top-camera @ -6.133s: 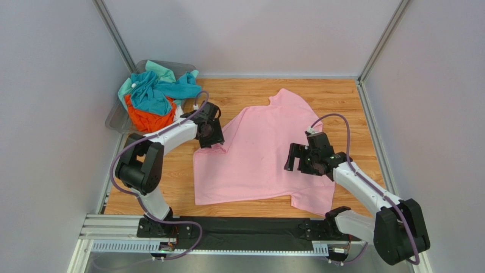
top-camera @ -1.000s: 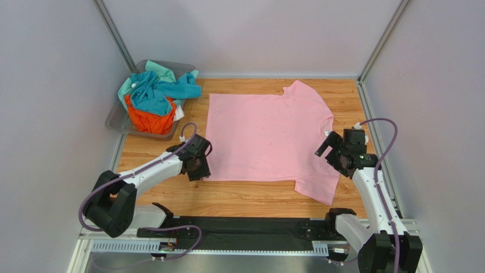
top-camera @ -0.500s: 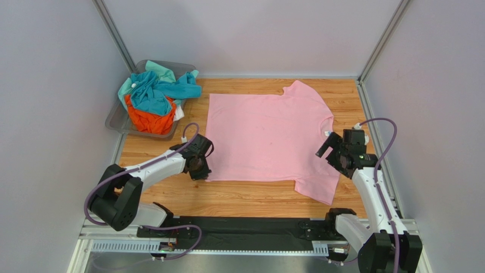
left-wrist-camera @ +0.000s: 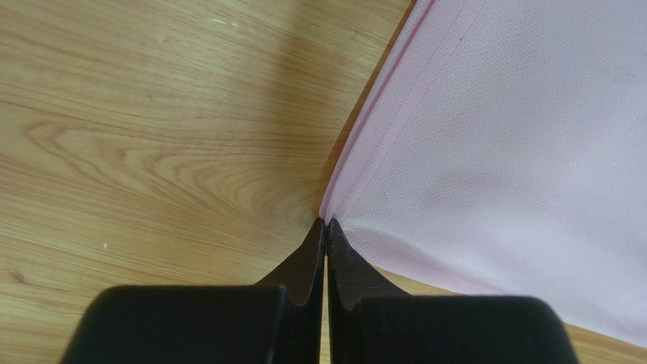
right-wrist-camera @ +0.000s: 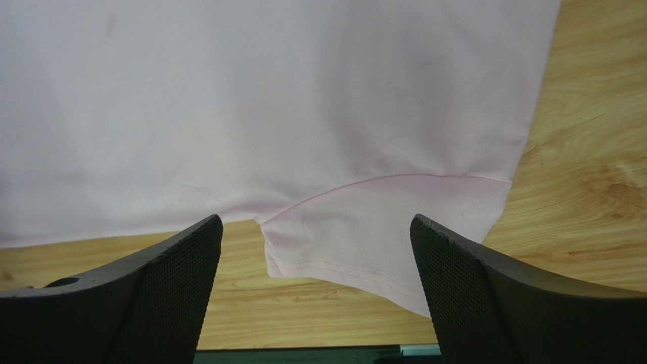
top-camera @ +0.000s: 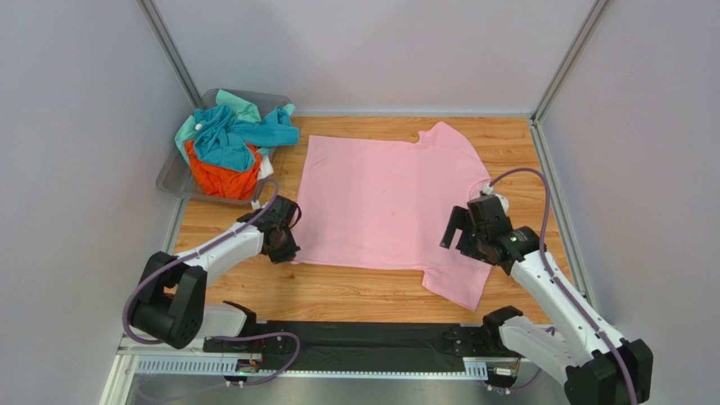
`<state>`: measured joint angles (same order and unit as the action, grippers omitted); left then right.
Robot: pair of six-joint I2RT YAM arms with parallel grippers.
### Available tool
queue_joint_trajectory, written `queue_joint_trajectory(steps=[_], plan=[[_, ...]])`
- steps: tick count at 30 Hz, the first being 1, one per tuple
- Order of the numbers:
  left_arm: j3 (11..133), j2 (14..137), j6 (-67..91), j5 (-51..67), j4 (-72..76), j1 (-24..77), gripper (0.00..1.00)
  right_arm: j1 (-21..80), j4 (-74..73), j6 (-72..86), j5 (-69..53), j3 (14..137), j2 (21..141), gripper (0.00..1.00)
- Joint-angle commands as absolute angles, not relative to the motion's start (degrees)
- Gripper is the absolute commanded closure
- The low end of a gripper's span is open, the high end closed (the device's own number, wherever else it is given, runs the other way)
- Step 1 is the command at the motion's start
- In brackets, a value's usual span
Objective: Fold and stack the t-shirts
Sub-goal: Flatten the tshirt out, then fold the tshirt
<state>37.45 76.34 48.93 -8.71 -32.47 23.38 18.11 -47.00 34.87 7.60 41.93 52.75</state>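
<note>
The right gripper grabs the pink t-shirt's near sleeve by its cuff edge (top-camera: 449, 297) (right-wrist-camera: 348, 282) next, to fold that side inward alongside the t-shirt's held hem corner.
A light pink t-shirt (top-camera: 384, 198) lies spread flat on the wooden table, collar at the far right. My left gripper (top-camera: 287, 248) is at its near left hem corner. In the left wrist view the left gripper (left-wrist-camera: 325, 222) is shut on that corner of the pink t-shirt (left-wrist-camera: 516, 144). My right gripper (top-camera: 457, 231) hovers open over the shirt's near right part. In the right wrist view the near sleeve (right-wrist-camera: 395, 235) lies between the wide-apart fingers (right-wrist-camera: 175, 280) of the right gripper (right-wrist-camera: 316, 221). Teal (top-camera: 224, 139), mint (top-camera: 242, 106) and orange (top-camera: 221, 179) t-shirts are heaped in the bin.
The grey translucent bin (top-camera: 169, 179) stands at the table's far left corner. Bare wood (top-camera: 355, 291) shows in front of the shirt and along the right side (top-camera: 528, 160). Grey walls enclose the table on three sides.
The left gripper has shut on the shirt's near left corner and drawn it slightly left. The right arm has swung inward, from the right edge to over the near sleeve.
</note>
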Motion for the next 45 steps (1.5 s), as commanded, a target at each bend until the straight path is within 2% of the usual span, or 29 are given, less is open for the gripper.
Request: queue_joint_trajectory(steps=[1,8,15,27,30,31,34,39,40,41,43,45], plan=[[36.74,73.66,46.14,-10.9,-33.57,22.76,1.0,23.89,-52.64,42.07,12.66,42.81,53.61,0.07],[35.77,72.68,45.88,-9.14,-32.52,22.68,1.0,34.97,-63.0,49.39,11.6,37.98,51.34,0.12],[35.68,73.3,45.79,-7.74,-31.38,22.68,1.0,35.51,-56.43,51.59,3.61,29.1,50.62,0.21],[34.54,72.69,46.41,-6.5,-31.11,22.68,1.0,35.68,-50.98,52.47,10.63,29.09,61.08,0.27],[34.37,72.77,46.58,-6.06,-30.67,22.68,1.0,35.6,-51.07,52.47,11.51,29.53,61.96,0.38],[34.28,72.86,46.67,-6.06,-30.59,22.68,1.0,35.6,-51.24,52.47,11.51,29.53,62.14,0.48],[34.36,72.69,46.84,-5.98,-30.67,22.68,1.0,35.51,-51.24,52.12,10.9,29.53,62.14,0.69],[34.98,71.81,46.41,-5.45,-31.11,22.68,1.0,35.6,-52.73,51.68,10.63,30.49,60.74,0.84],[35.07,71.28,46.41,-5.1,-31.11,22.68,1.0,35.6,-53.17,51.59,10.98,30.93,59.78,0.92],[35.07,70.93,46.32,-4.75,-31.11,22.68,1.0,35.68,-53.26,51.59,10.99,31.2,59.07,0.95],[35.33,70.05,46.23,-3.52,-31.11,22.68,1.0,35.6,-52.74,50.71,10.9,32.25,57.58,1.0],[35.85,69.26,46.14,-2.99,-31.29,22.68,1.0,35.6,-53.0,49.58,12.12,33.74,57.04,1.0]])
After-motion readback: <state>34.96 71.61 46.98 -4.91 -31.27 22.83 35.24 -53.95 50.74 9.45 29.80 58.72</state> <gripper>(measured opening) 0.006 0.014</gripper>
